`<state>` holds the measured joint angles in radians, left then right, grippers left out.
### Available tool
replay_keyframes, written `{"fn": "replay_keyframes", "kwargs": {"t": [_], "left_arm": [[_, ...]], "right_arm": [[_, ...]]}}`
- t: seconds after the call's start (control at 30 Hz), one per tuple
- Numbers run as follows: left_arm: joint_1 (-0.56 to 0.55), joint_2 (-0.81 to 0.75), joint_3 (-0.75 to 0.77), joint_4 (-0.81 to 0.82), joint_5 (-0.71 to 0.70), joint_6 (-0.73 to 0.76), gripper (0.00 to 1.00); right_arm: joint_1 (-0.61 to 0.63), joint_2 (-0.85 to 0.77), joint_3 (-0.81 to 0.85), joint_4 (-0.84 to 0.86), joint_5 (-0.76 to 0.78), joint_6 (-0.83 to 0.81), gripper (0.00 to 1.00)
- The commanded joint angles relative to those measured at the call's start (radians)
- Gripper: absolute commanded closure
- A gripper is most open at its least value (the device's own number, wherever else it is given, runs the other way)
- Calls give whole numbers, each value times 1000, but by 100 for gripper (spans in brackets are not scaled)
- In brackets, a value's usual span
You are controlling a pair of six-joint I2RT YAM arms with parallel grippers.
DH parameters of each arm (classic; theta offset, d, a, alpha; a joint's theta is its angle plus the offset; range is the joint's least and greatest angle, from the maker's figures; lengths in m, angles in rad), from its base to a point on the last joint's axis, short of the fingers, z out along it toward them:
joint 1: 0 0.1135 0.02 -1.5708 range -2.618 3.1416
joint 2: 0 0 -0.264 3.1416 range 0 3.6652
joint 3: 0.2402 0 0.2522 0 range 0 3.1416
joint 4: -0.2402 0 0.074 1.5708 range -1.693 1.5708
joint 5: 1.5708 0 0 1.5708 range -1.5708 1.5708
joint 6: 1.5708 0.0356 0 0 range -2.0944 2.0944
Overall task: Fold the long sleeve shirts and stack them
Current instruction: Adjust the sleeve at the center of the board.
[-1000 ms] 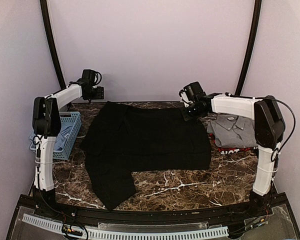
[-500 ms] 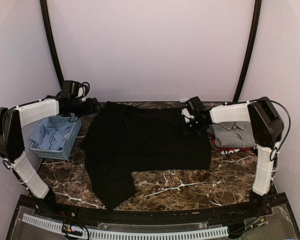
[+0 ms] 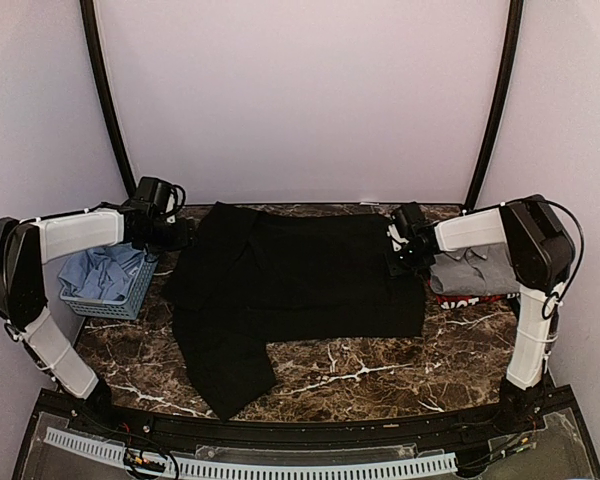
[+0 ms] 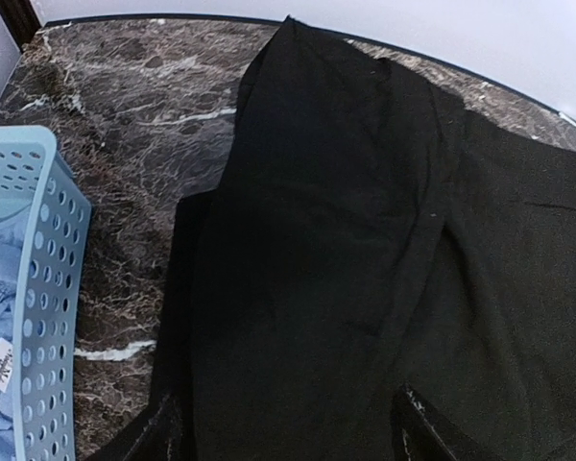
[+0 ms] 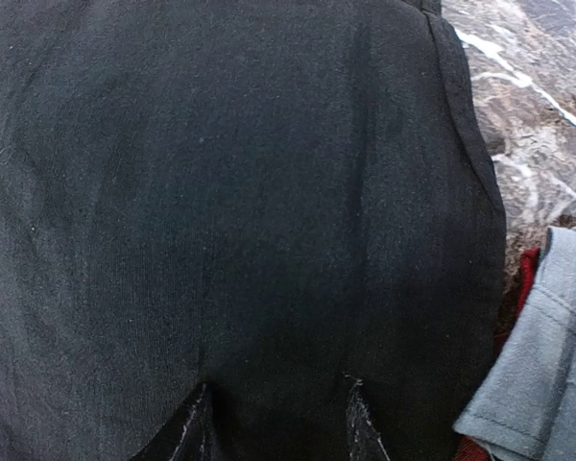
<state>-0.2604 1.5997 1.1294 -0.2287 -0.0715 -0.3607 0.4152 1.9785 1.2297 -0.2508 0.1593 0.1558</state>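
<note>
The black shirt [image 3: 290,285] needs to be spread toward the back wall for folding, so my left gripper should next grab it by its edge [image 3: 173,284] beside the basket.
The large black shirt [image 3: 290,285] lies spread on the marble table, one sleeve reaching toward the near edge. My left gripper [image 3: 180,236] is open above its left edge; in the left wrist view [image 4: 288,432] both fingers hang apart over black cloth [image 4: 346,221]. My right gripper [image 3: 398,262] is open over the shirt's right edge; the right wrist view [image 5: 274,423] shows spread fingertips just above the cloth [image 5: 221,192]. A folded grey shirt [image 3: 475,268] lies on a red-edged one [image 3: 460,298] at the right, also seen in the right wrist view [image 5: 547,375].
A light-blue lattice basket [image 3: 130,300] holding pale blue cloth stands at the left, its wall also in the left wrist view [image 4: 43,288]. Bare marble [image 3: 380,370] shows in front of the shirt. The back wall is close behind.
My left arm swung nearer from the back to the shirt's left edge. My right gripper moved right and nearer, from the far right corner to the shirt's right edge.
</note>
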Motion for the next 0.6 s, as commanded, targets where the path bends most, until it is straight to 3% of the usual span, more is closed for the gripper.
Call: {"fn": "replay_keyframes", "kwargs": {"t": [0.0, 0.27, 0.57], "left_arm": [[0, 43, -16, -68, -72, 3, 29], [0, 104, -37, -93, -21, 1, 35], [0, 153, -56, -75, 15, 9, 67]], "right_arm": [[-19, 1, -30, -41, 87, -8, 56], [-18, -54, -27, -30, 3, -11, 56], [-13, -75, -27, -36, -20, -12, 57]]}}
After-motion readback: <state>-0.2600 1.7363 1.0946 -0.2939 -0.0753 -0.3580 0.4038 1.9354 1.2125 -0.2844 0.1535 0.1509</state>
